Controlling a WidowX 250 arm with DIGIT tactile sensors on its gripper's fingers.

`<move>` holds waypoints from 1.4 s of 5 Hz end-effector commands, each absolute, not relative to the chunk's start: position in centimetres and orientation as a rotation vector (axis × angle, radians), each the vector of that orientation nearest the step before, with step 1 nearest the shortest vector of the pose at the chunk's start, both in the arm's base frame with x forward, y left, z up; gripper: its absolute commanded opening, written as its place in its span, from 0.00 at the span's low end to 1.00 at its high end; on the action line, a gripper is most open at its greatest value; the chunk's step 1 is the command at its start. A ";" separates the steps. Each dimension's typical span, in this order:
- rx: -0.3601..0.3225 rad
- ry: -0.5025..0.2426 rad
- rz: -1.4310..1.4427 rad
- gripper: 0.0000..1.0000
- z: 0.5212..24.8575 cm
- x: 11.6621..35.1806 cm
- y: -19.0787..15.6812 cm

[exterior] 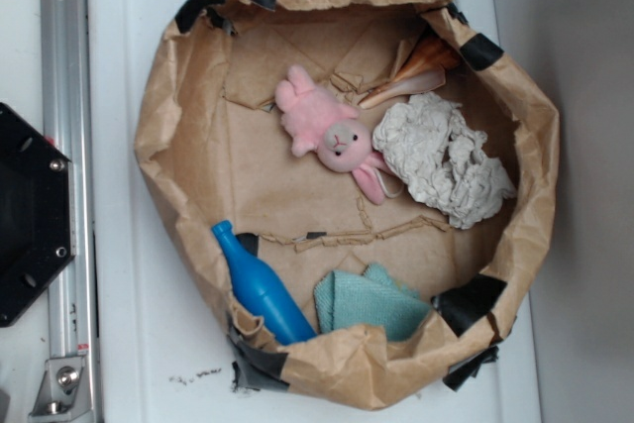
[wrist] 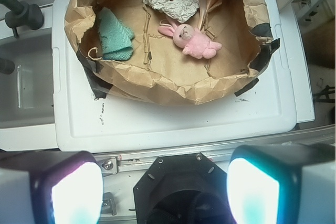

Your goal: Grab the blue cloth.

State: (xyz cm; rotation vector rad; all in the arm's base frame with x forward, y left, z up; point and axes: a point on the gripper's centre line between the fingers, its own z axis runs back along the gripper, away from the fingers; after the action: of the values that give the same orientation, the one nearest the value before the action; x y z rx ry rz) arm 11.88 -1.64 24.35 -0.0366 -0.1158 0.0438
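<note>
The blue cloth lies in the paper-lined basket, and my gripper will next grab it by its folded middle (exterior: 369,304) to get hold of the cloth.
The blue cloth (exterior: 369,301) is a small teal rag lying crumpled inside a brown paper-lined basket (exterior: 178,76), against its near wall beside a blue bottle. In the wrist view the cloth (wrist: 115,36) lies at the basket's left side. My gripper (wrist: 165,190) is open, with both pads lit at the bottom of the wrist view, wide apart. It hangs high above the black arm base, well away from the basket, and holds nothing. The gripper does not show in the exterior view.
In the basket are a pink plush bunny (exterior: 332,136), an off-white wrinkly cloth (exterior: 441,158), a glossy blue plastic bottle (exterior: 260,287) and an orange-brown spoon-like item (exterior: 416,71). The basket stands on a white table (wrist: 173,124). The black arm base (exterior: 30,215) is at the left.
</note>
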 end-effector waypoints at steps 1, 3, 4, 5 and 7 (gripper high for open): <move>-0.037 -0.116 0.044 1.00 24.3 11.9 -1.6; -0.116 -0.313 -0.001 1.00 20.0 21.3 -2.5; -0.176 -0.294 -0.060 1.00 17.9 25.0 -3.8; -0.103 -0.261 -0.141 1.00 13.8 26.9 -5.4; -0.013 -0.263 -0.217 1.00 8.0 27.1 -4.5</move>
State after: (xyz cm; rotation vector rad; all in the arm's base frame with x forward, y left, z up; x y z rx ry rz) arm 26.75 -4.50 7.18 -0.0198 -0.2300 -0.2324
